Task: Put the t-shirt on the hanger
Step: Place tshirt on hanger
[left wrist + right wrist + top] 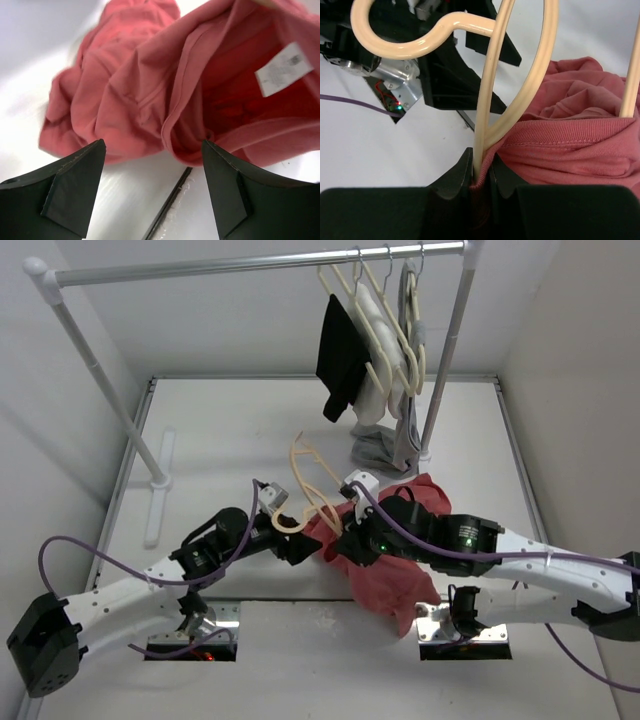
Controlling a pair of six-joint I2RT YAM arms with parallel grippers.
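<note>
I should grab the ribbed collar's free edge with my left gripper next, away from my right gripper. Then I will pull that edge over the empty end of the hanger.
The salmon-red t-shirt lies bunched on the table under my right arm. The peach hanger stands tilted above it, its hook toward my left arm. My right gripper is shut on the hanger's rod together with the ribbed collar of the t-shirt, which wraps the hanger's lower part. My left gripper is open and empty just in front of the t-shirt's open collar, where a white label shows. Its black fingers appear behind the hook.
A clothes rack spans the back, with a black garment, cream hangers and a grey garment at its right end. The rack's foot lies left. A dark seam crosses the table.
</note>
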